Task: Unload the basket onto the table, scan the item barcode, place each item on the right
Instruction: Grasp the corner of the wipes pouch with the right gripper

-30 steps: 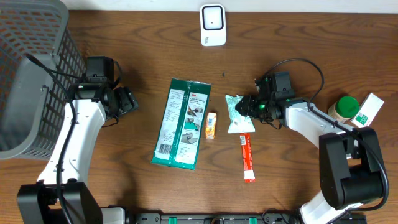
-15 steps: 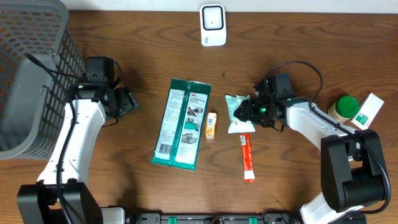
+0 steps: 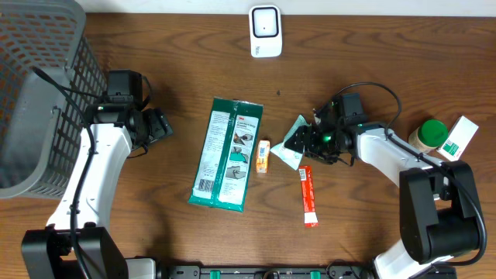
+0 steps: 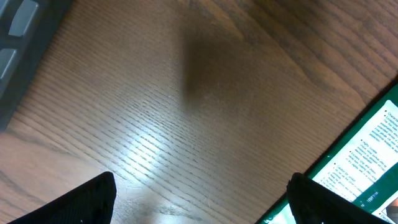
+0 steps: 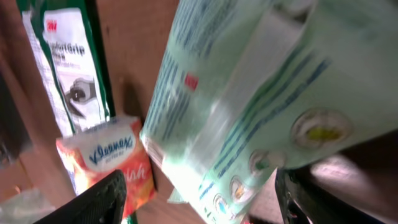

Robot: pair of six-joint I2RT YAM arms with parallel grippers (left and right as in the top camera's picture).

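My right gripper pinches the pouch's edge between its fingers next, to move the pale green pouch over beside the jar with the green lid.
A pale green pouch [image 3: 294, 140] lies tilted on edge near the table's middle, right of a small orange Kleenex pack [image 3: 263, 156]. My right gripper [image 3: 313, 140] is at the pouch's right side. In the right wrist view the pouch [image 5: 261, 93] fills the space between the spread jaws of the right gripper [image 5: 205, 202], with a gap at the left finger [image 5: 93, 199]. The white scanner [image 3: 264, 31] stands at the table's far edge. My left gripper [image 3: 157, 126] hangs open over bare wood, left of the long green package [image 3: 225, 153]; the left gripper [image 4: 202, 205] holds nothing.
A red tube [image 3: 308, 195] lies just below the pouch. A green-lidded jar [image 3: 428, 133] and a white-and-green box [image 3: 459, 137] stand at the right edge. A grey mesh basket [image 3: 39, 93] fills the far left corner. The green package's edge [image 4: 367, 155] shows in the left wrist view.
The pouch has turned and tipped up from lying flat, its left end swinging toward the Kleenex pack. The right jaws have spread wider. The left arm has not moved.
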